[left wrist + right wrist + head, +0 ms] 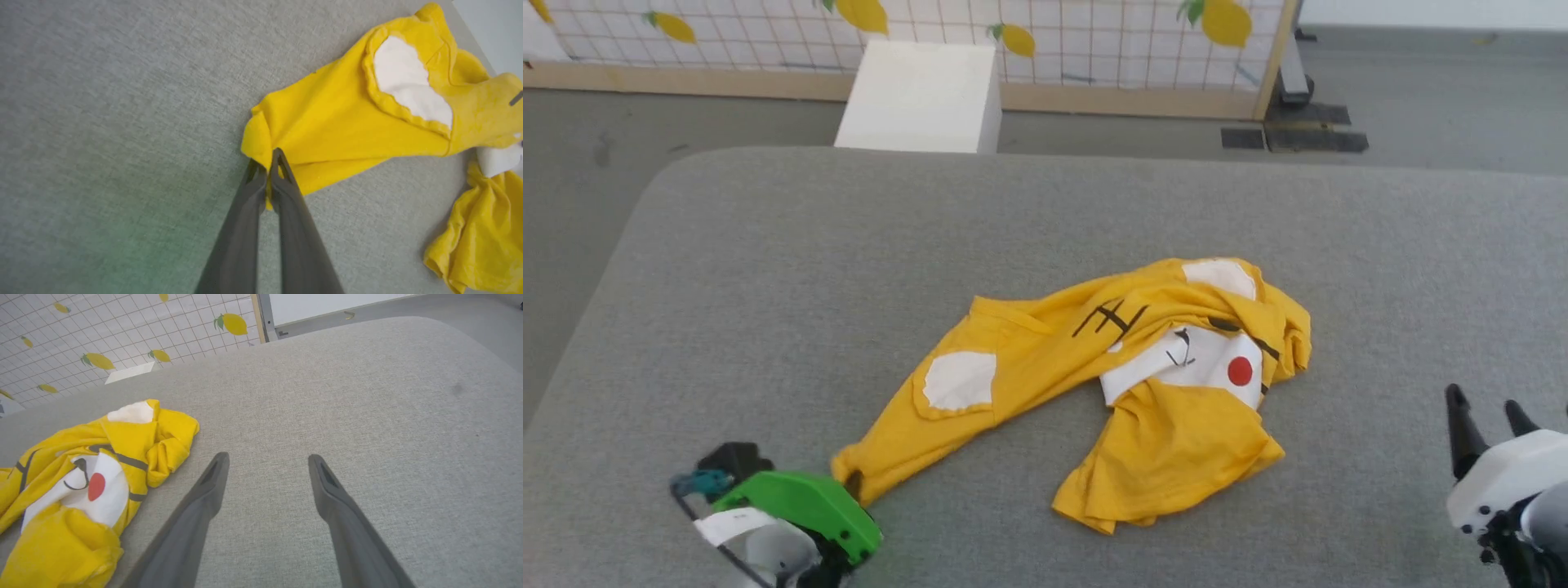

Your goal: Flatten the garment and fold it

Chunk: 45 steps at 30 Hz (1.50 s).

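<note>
My right gripper is to grab the sleeve of the garment [1094, 367] next, so that the garment can be spread flat for folding.
The garment [1094, 367], a bright yellow T-shirt with white patches, a red dot and black stripes, lies crumpled on the grey cushioned surface [768, 269]. Its lower left corner stretches toward my left gripper [854, 483], which is shut on that yellow edge. The left wrist view shows the two dark fingers of the left gripper [267, 161] pinching a fold of the garment [347, 122]. My right gripper [1486, 412] stands open at the lower right, off to the right of the shirt. In the right wrist view the right gripper [267, 459] has bare grey fabric between its fingers, with the garment [81, 477] to its left.
A white box [923, 94] stands on the floor beyond the surface's far edge. Behind it runs a wood-framed grid panel [1094, 49] with lemon decorations. Grey floor [572, 180] lies past the rounded left corner.
</note>
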Motion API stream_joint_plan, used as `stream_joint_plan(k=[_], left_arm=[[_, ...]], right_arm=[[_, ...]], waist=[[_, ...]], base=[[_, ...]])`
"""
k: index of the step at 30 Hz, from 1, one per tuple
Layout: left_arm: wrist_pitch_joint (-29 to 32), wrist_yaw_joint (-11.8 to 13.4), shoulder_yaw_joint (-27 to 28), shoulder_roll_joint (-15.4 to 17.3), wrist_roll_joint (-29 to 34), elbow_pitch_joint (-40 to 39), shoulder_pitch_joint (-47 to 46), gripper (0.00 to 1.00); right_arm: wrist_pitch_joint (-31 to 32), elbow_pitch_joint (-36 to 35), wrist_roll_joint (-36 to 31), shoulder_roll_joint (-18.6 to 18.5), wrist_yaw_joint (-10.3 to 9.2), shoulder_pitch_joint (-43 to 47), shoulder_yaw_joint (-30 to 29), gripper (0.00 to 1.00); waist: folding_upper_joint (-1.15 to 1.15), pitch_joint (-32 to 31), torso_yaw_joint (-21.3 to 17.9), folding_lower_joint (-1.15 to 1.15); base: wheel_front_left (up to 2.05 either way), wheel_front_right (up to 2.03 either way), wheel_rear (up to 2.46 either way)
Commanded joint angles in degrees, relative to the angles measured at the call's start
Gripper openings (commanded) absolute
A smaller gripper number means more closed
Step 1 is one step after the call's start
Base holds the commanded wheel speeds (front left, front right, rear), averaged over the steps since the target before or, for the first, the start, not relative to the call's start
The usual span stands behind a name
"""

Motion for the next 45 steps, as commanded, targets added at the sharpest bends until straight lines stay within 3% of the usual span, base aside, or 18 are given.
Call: stream_joint_plan(k=[1, 5, 7, 11, 20, 29, 33, 34, 35, 40, 45], left_arm=[[-2.3, -0.2, 1.3, 0.1, -0.7, -1.4, -0.2, 1.00], [-13.1, -2.8, 3.7, 1.6, 2.6, -6.8, -1.2, 1.00], [-20.4, -4.8, 2.7, 4.0, 8.0, -9.3, -1.3, 1.00], [-28.9, -5.4, 0.8, 4.1, 14.2, -11.9, -0.4, 1.00], [-31.3, -6.4, -1.0, 0.2, 19.8, -13.0, -0.9, 1.00], [-31.4, -9.5, 1.6, -4.0, 22.9, -13.4, -3.3, 1.00], [-31.4, -10.4, 3.0, -5.0, 23.8, -12.8, -3.3, 1.00], [-31.4, -10.6, 3.2, -5.1, 24.0, -12.7, -3.3, 1.00], [-31.4, -10.9, 3.6, -5.3, 24.3, -12.7, -3.4, 1.00], [-31.4, -11.7, 4.5, -5.9, 24.9, -11.8, -3.2, 1.00], [-31.4, -12.5, 4.8, -6.2, 25.1, -11.0, -3.0, 1.00]], right_arm=[[0.3, -0.2, 0.0, 0.0, -0.09, 0.7, 0.7, 1.00], [1.5, -1.0, -1.0, 0.0, -0.09, -1.2, 2.9, 1.00], [2.9, -0.9, -1.9, 0.0, -0.09, -3.5, 4.6, 1.00], [6.7, 0.9, -6.3, -0.1, -0.09, -9.2, 6.7, 1.00], [18.1, 12.7, -13.3, -5.4, -0.09, -24.0, 12.8, 1.00], [21.2, 22.5, -14.9, -6.8, -0.09, -26.6, 19.8, 1.00], [19.5, 23.9, -14.1, -8.1, -0.09, -26.5, 20.9, 1.00], [19.2, 24.1, -13.7, -8.5, -0.09, -26.7, 20.8, 0.44], [18.9, 24.2, -13.2, -9.1, -0.09, -27.0, 20.8, 0.00], [18.4, 22.1, -11.4, -14.9, -0.09, -29.7, 16.8, 0.00], [19.3, 18.1, -14.3, -21.2, -0.09, -30.7, 10.5, 0.00]], waist=[[0.00, -1.6, 1.5, 0.00], [0.00, -1.2, 1.6, 0.00], [0.00, -0.7, 1.6, 0.00], [0.00, 1.4, 2.4, 0.00], [0.00, 8.8, 6.0, 0.00], [0.00, 13.2, 8.6, 0.00], [0.00, 13.0, 8.5, 0.00], [0.00, 12.7, 8.4, 0.00], [0.00, 12.2, 8.3, 0.00], [0.00, 10.2, 7.9, 0.00], [0.00, 8.6, 7.7, 0.00]], base=[[0.00, 0.00, 0.00], [0.00, 0.00, 0.00], [0.00, 0.00, 0.00], [0.00, 0.00, 0.00], [0.00, 0.00, 0.00], [0.00, 0.00, 0.00], [0.00, 0.00, 0.00], [0.00, 0.00, 0.00], [0.00, 0.00, 0.00], [0.00, 0.00, 0.00], [0.00, 0.00, 0.00]])
